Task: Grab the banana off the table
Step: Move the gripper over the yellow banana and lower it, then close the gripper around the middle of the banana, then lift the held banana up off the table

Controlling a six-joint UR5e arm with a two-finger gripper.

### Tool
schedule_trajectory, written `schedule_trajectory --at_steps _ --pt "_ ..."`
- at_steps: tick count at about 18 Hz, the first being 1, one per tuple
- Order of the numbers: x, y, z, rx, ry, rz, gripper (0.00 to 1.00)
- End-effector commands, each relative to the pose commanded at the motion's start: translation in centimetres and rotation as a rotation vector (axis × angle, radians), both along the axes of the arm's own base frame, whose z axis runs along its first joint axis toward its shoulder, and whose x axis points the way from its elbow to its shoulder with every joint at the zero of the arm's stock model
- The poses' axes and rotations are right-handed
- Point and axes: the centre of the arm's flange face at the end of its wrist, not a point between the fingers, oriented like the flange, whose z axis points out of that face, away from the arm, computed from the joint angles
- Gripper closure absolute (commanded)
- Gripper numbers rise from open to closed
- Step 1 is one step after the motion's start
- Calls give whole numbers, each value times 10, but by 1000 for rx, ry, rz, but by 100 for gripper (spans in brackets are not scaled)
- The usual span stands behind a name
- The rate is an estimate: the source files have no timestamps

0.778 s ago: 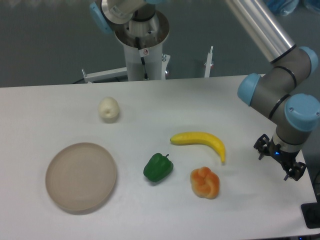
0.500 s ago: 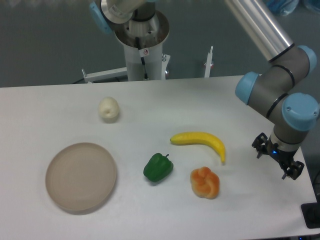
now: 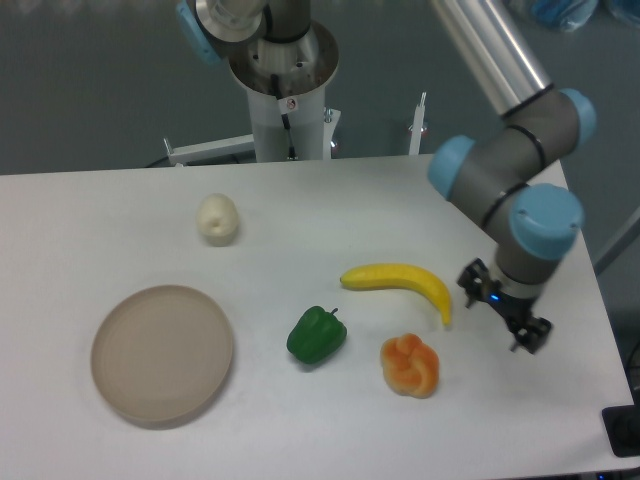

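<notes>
I need to pick the banana up from the table, so my gripper should grab the banana by its curved middle [image 3: 408,276] next.
The bright yellow curved banana [image 3: 402,282] lies on the white table [image 3: 330,200], right of centre. My gripper [image 3: 505,312] hangs just to the right of the banana's lower tip, close above the tabletop, a small gap away from the fruit. Its two dark fingers stand apart with nothing between them, so it is open.
A green pepper [image 3: 317,335] sits left of the banana and a lumpy orange-yellow fruit [image 3: 410,365] just below it. A pale rounded fruit [image 3: 217,219] lies at the back left. A round beige plate [image 3: 162,352] rests at the front left. The arm's base column [image 3: 285,80] stands behind the table.
The arm has swung left, carrying the gripper from near the table's right edge to just beside the banana's tip. The objects on the table have not moved.
</notes>
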Motion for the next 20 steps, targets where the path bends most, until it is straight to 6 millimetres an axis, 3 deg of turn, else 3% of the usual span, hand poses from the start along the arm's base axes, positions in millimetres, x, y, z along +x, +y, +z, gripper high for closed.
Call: schedule_trajectory --at_steps 2,3,6,11,13,14,20 --pt "19 -17 -11 -16 -20 -70 0" --pt "31 -27 -26 -20 -25 -105 0" --pt "44 -39 -49 -9 -10 -119 0" --pt "51 -40 -54 -12 -22 -127 2" --pt "51 -36 -51 -9 -18 -119 44" --pt "48 -35 -49 -6 -13 -113 59" --pt "33 -27 -28 6 28 -96 64"
